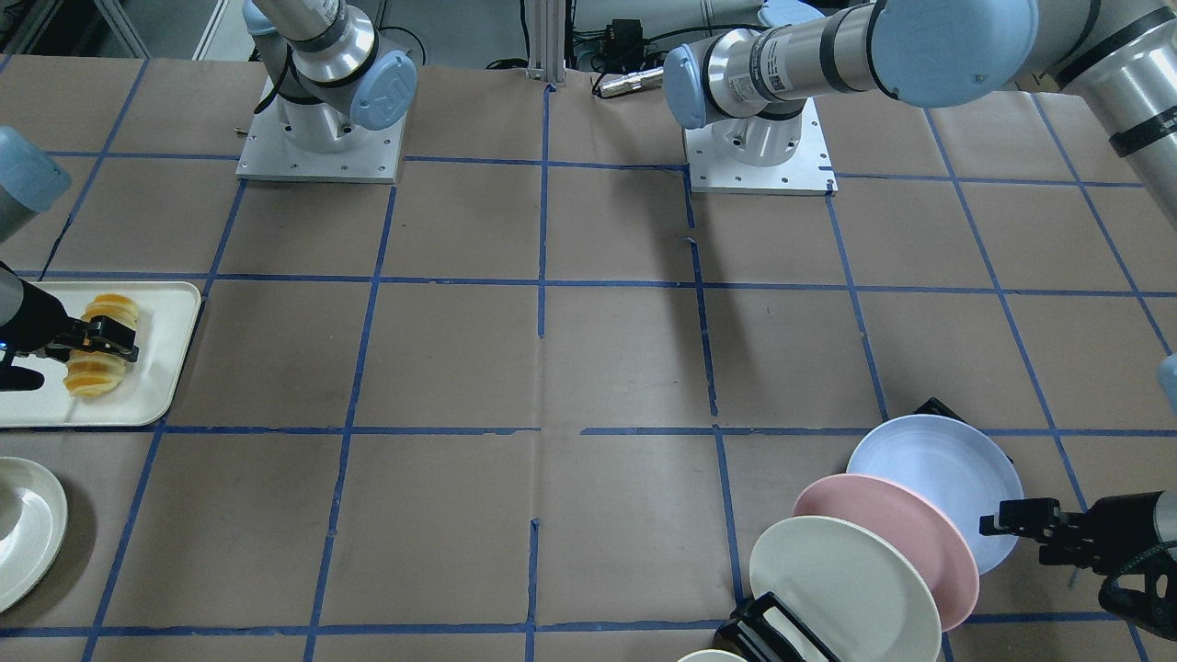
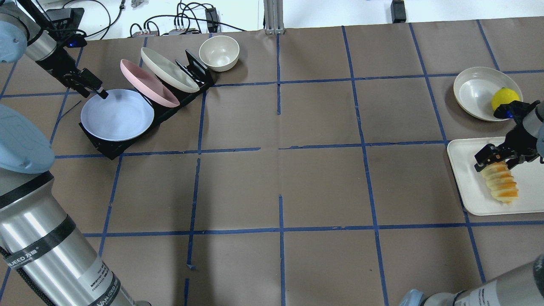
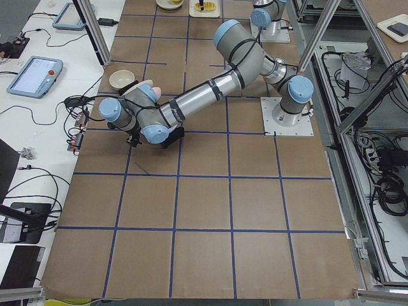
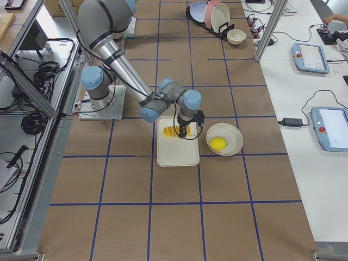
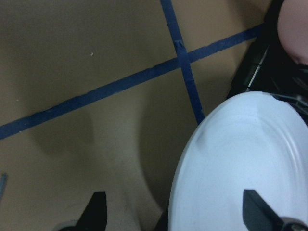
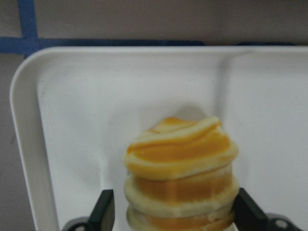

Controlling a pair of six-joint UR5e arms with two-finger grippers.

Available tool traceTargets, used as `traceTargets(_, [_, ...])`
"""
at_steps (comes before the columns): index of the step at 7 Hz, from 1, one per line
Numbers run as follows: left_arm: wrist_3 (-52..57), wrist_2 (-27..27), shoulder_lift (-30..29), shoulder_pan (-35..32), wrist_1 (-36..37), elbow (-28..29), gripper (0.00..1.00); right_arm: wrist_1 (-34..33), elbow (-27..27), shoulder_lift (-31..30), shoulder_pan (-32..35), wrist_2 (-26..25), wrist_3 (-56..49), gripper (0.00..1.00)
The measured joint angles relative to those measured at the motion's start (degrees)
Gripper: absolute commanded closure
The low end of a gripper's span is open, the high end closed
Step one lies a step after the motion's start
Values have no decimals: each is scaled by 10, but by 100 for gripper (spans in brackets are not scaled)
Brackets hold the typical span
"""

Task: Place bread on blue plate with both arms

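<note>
Next, my right gripper grabs the bread by its long sides to place it, since the bread fits crosswise between my fingers.
The bread (image 2: 501, 182) lies on a white tray (image 2: 467, 178) at the table's right end. My right gripper (image 2: 493, 159) is open, low over the bread's far end. In the right wrist view the fingers (image 6: 103, 211) straddle the bread (image 6: 180, 159), with a small gap on one side. The blue plate (image 2: 117, 114) leans in a black rack (image 2: 114, 148) at the far left. My left gripper (image 2: 100, 91) is open at the plate's far rim. In the left wrist view the plate's edge (image 5: 240, 159) lies between the fingertips (image 5: 98, 207).
A pink plate (image 2: 146, 83) and a cream-white plate (image 2: 170, 75) stand in the same rack behind the blue one. A cream bowl (image 2: 219, 52) sits beyond the rack. A white bowl (image 2: 476, 91) with a lemon (image 2: 505, 98) sits next to the tray.
</note>
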Motion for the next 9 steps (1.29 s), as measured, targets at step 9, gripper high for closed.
traceTargets(9, [-78,-22,80,0,-86,-3,98,201,-282,-46,179,19,70,97])
